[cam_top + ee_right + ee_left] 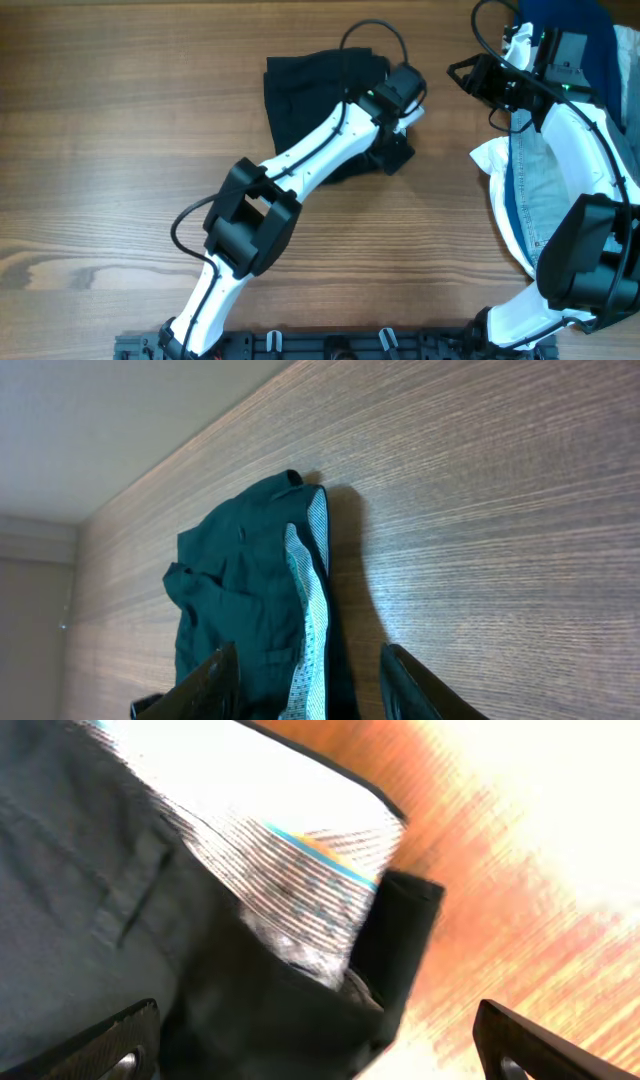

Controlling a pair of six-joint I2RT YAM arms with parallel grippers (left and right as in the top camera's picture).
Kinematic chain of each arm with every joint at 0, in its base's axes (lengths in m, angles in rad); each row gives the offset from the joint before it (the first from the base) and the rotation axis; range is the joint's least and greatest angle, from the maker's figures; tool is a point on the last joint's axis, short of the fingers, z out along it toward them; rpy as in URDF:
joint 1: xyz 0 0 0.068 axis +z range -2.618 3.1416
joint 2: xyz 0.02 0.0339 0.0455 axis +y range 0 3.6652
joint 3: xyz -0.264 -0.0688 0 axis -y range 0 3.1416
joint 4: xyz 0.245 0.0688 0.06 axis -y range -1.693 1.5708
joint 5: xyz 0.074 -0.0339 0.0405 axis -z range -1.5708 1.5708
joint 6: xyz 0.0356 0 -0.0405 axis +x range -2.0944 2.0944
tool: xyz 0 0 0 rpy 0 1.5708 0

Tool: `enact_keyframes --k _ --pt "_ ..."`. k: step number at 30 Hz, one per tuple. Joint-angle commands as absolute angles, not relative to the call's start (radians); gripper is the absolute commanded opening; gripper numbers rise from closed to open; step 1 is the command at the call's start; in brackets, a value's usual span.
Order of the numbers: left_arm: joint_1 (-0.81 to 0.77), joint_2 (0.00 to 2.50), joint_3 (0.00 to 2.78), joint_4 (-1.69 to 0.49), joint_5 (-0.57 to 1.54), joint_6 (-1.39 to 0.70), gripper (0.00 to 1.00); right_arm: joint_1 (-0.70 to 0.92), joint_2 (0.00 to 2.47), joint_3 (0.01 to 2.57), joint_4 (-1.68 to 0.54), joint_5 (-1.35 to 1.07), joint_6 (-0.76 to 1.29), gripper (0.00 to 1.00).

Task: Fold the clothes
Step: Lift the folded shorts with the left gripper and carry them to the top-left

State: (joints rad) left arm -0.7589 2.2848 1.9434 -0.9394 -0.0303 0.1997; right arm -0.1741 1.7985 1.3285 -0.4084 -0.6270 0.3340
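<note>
Next, my left gripper grabs the black shorts (305, 90) by the pale-lined edge, layers together, to move them aside as one folded bundle.
The black shorts (305, 90) lie bunched at the table's far middle, with a pale dotted lining (312, 610) showing along one edge. My left gripper (395, 150) hovers over their right edge, jaws wide open. In the left wrist view dark fabric (250, 1010) and the white lining (300, 870) sit below and between the fingertips (115, 1045), and nothing is gripped. Right of the shorts and apart from them, my right gripper (458, 73) points toward them. Its jaws stand open and hold nothing in the right wrist view (310, 685).
A pale blue denim garment (535, 195) lies at the right edge under the right arm, with a dark blue cloth (600, 30) at the far right corner. Bare wooden table (120, 120) stretches to the left. The left arm (300, 160) crosses the middle.
</note>
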Motion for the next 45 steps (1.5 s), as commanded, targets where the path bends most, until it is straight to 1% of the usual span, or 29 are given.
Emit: enact_keyframes --k 1,7,9,18,26,27,30,31,32,34,35,38,40,42,45 --pt "-0.783 2.246 1.938 -0.97 -0.06 0.309 1.0 -0.178 1.804 1.324 -0.413 -0.62 0.306 0.46" --pt "-0.799 2.271 1.937 -0.961 -0.059 0.342 1.0 -0.177 1.804 1.324 -0.413 -0.621 0.306 0.48" --pt "-0.799 2.289 1.937 -0.96 -0.059 0.358 1.0 -0.177 1.804 1.324 -0.414 -0.621 0.306 0.51" --pt "-0.798 2.358 1.936 -0.924 -0.147 0.36 1.0 -0.177 1.804 1.324 -0.416 -0.62 0.306 0.51" --pt "-0.801 2.418 1.936 -0.888 -0.152 0.364 0.99 -0.177 1.804 1.324 -0.42 -0.62 0.29 0.52" --pt "-0.8 2.423 1.935 -0.88 -0.156 0.363 0.98 -0.178 1.804 1.324 -0.421 -0.62 0.29 0.52" --pt "-0.794 2.45 1.935 -0.839 -0.209 0.363 0.87 -0.177 1.804 1.324 -0.428 -0.62 0.29 0.52" --pt "-0.793 2.453 1.935 -0.829 -0.226 0.363 0.81 -0.178 1.804 1.324 -0.429 -0.62 0.288 0.52" --pt "-0.789 2.463 1.935 -0.815 -0.247 0.362 0.66 -0.178 1.804 1.324 -0.431 -0.619 0.288 0.52" --pt "-0.781 2.474 1.935 -0.797 -0.28 0.363 0.31 -0.178 1.804 1.324 -0.432 -0.615 0.287 0.52" --pt "-0.775 2.479 1.935 -0.794 -0.29 0.362 0.16 -0.178 1.804 1.324 -0.432 -0.611 0.288 0.52" --pt "-0.753 2.484 1.935 -0.795 -0.29 0.338 0.04 -0.178 1.804 1.324 -0.436 -0.597 0.288 0.51" --pt "-0.734 2.484 1.935 -0.779 -0.32 0.27 0.04 -0.178 1.804 1.324 -0.436 -0.597 0.288 0.51" --pt "-0.706 2.48 1.936 -0.754 -0.402 0.183 0.04 -0.178 1.804 1.324 -0.436 -0.597 0.288 0.51" --pt "-0.665 2.469 1.95 -0.748 -0.488 0.115 0.04 -0.178 1.804 1.324 -0.435 -0.597 0.288 0.51"
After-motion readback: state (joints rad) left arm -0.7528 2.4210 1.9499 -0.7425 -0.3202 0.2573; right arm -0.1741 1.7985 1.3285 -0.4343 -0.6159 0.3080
